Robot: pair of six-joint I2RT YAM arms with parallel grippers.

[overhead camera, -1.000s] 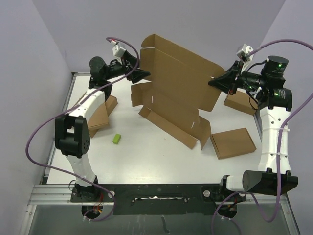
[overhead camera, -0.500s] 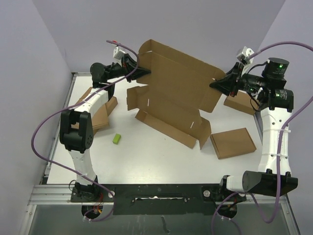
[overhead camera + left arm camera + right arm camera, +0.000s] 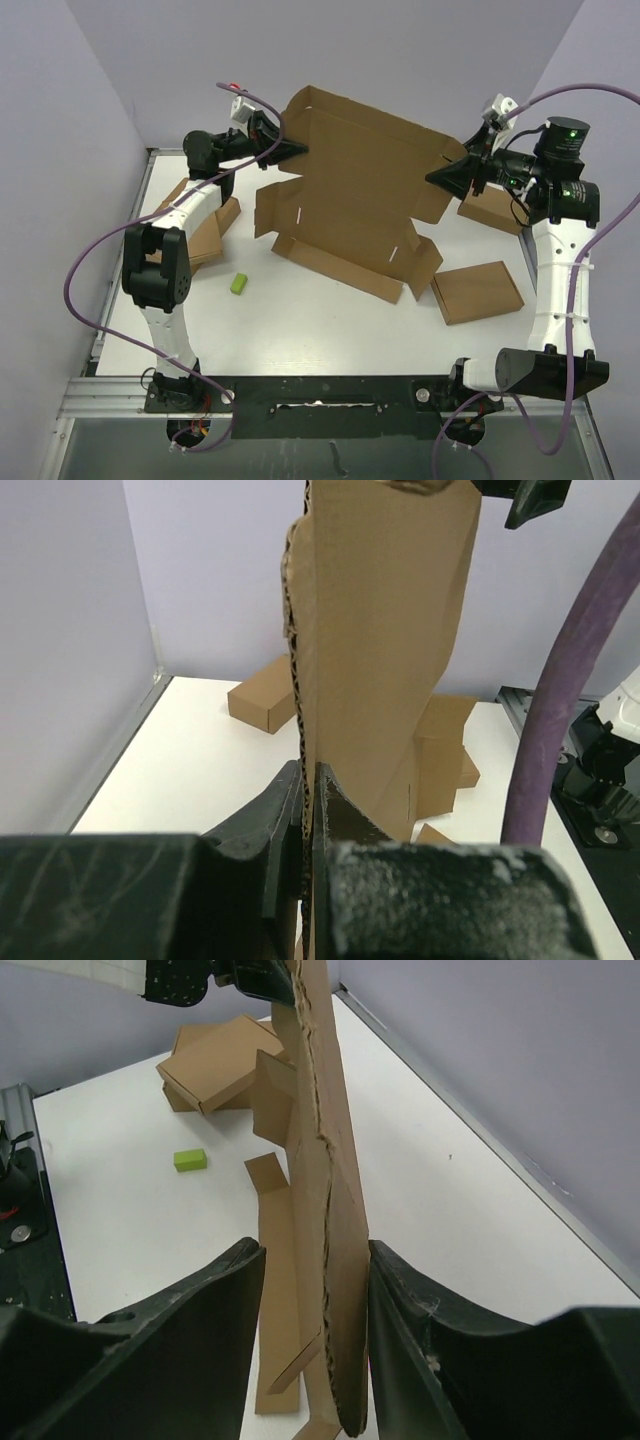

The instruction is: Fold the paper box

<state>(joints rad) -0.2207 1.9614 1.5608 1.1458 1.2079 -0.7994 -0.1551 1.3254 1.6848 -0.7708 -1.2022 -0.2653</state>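
My right gripper grips the paper box (image 3: 360, 190) by the box's edge opposite my left gripper next, since the box needs to stay held up when my left gripper lets go.
The paper box (image 3: 360, 190) is a large die-cut brown cardboard sheet standing on edge at the back middle of the table, its lower flaps resting on the surface. My left gripper (image 3: 298, 150) is shut on the box's upper left edge; in the left wrist view the corrugated edge (image 3: 298, 680) runs straight between the pinched fingers (image 3: 308, 772). My right gripper (image 3: 437, 175) is open at the box's right edge. In the right wrist view the cardboard (image 3: 335, 1160) stands between the spread fingers (image 3: 315, 1252), close against the right one and apart from the left.
A small green block (image 3: 239, 284) lies at front left. Flat brown boxes (image 3: 492, 208) lie at the left (image 3: 205, 235), at the right front (image 3: 477, 292) and under the right arm. Purple walls stand close behind and at both sides.
My left gripper has closed on the box's left edge. My right gripper has opened off the right edge. The sheet has swung only slightly, its lower left flap shifting a little to the left.
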